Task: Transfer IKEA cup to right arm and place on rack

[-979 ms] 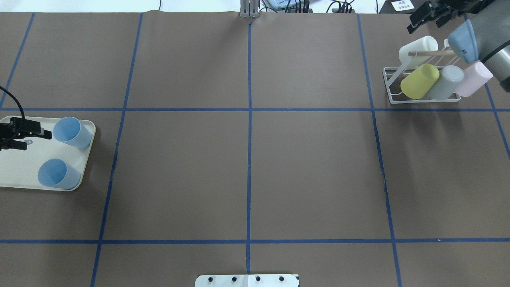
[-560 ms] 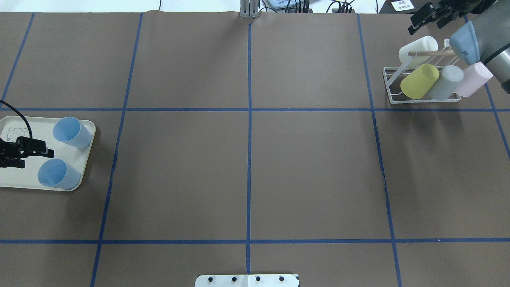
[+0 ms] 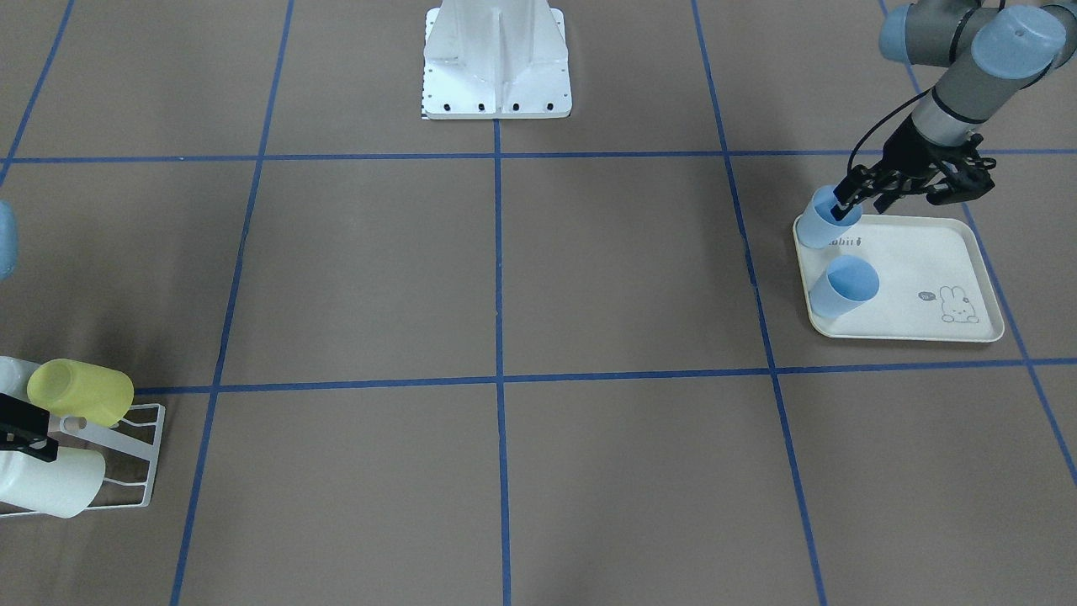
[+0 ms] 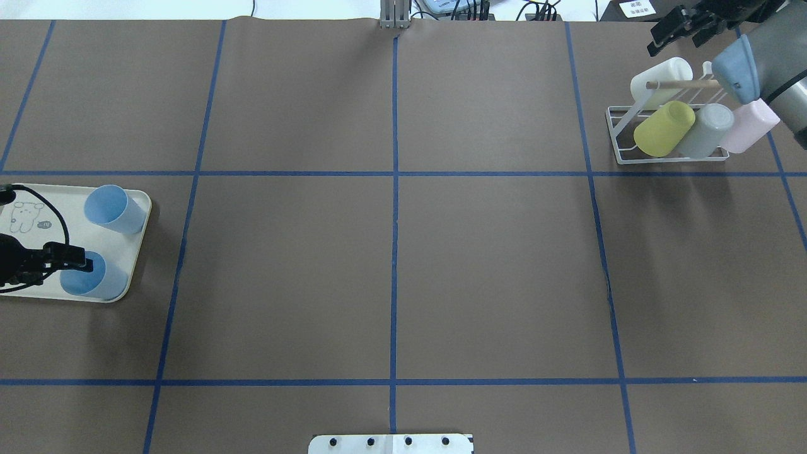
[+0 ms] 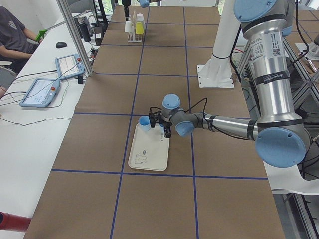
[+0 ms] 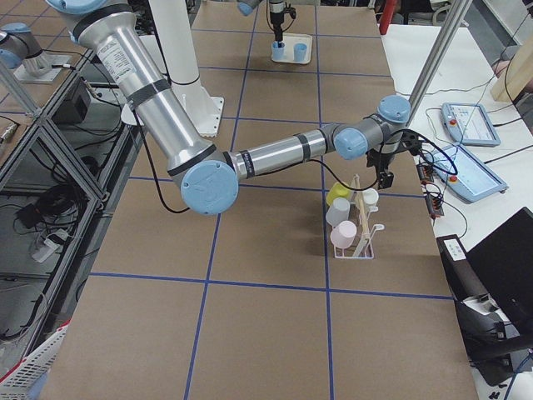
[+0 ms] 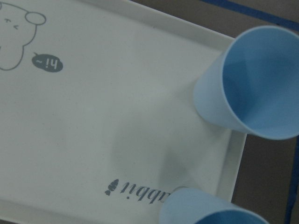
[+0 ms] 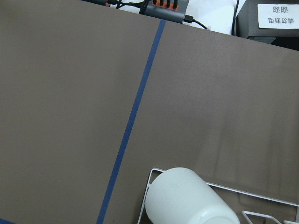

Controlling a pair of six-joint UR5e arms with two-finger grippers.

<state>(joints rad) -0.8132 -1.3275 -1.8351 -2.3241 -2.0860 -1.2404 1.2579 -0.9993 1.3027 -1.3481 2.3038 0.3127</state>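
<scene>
My left gripper grabs the cup by its rim (image 3: pixel 846 223) beside the lettering next, since this leaves the blue cup's base (image 3: pixel 811 238) free for my right gripper.
Two blue IKEA cups stand on a cream rabbit-print tray (image 4: pixel 31 217) at the table's left. The far cup (image 4: pixel 113 208) stands free. My left gripper (image 4: pixel 74 259) is open, its fingers at the rim of the near cup (image 4: pixel 94 280), which also shows in the front view (image 3: pixel 824 223) and at the bottom of the left wrist view (image 7: pixel 210 210). The white wire rack (image 4: pixel 621 135) at the far right holds white, yellow, grey and pink cups. My right gripper (image 4: pixel 671 28) is open and empty just beyond the rack.
The rack's wooden dowel (image 4: pixel 681 83) runs over the white cup (image 4: pixel 662 75). The right arm's wrist (image 4: pixel 734 69) hangs over the rack. Blue tape lines grid the brown table. The robot's base plate (image 4: pixel 391 444) sits at the near edge.
My left gripper has moved along the tray from beside the far blue cup to the rim of the near one. The right arm has barely shifted.
</scene>
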